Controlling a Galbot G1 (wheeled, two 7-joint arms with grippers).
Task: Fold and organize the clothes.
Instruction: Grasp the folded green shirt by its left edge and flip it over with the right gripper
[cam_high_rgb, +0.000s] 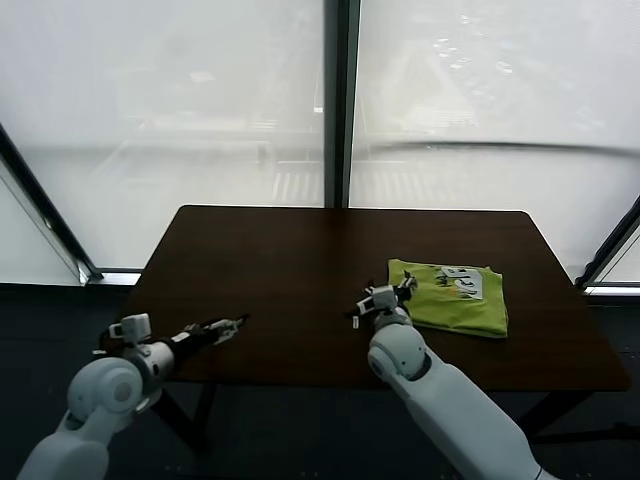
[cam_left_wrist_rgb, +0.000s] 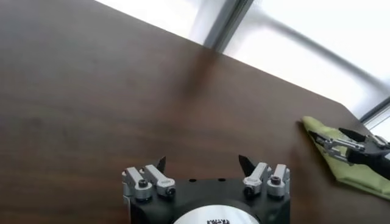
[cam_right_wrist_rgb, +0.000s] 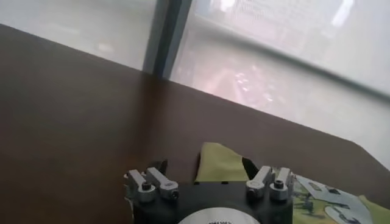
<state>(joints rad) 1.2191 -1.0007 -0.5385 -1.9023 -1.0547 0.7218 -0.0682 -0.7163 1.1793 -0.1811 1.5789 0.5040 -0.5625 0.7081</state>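
My right gripper grabs the folded T-shirt by its plain green corner (cam_high_rgb: 400, 275) next and turns it over with its print (cam_high_rgb: 462, 280) underneath.
The clothes (cam_high_rgb: 455, 297) are one lime-green T-shirt, folded into a flat rectangle with its white print up, lying on the right half of the dark brown table (cam_high_rgb: 300, 260). My right gripper (cam_high_rgb: 405, 287) stands open at the shirt's left edge, by its far left corner; in the right wrist view that green corner (cam_right_wrist_rgb: 218, 163) shows between the spread fingers, which hold nothing. My left gripper (cam_high_rgb: 236, 324) is open and empty low over the table's front left edge, far from the shirt. From the left wrist view the shirt (cam_left_wrist_rgb: 356, 167) and the right gripper (cam_left_wrist_rgb: 341, 143) appear farther off.
Large frosted windows with a dark centre post (cam_high_rgb: 338, 100) rise behind the table. Bare tabletop (cam_left_wrist_rgb: 122, 91) stretches between the two grippers and toward the back edge. The floor beyond the table's edges is dark.
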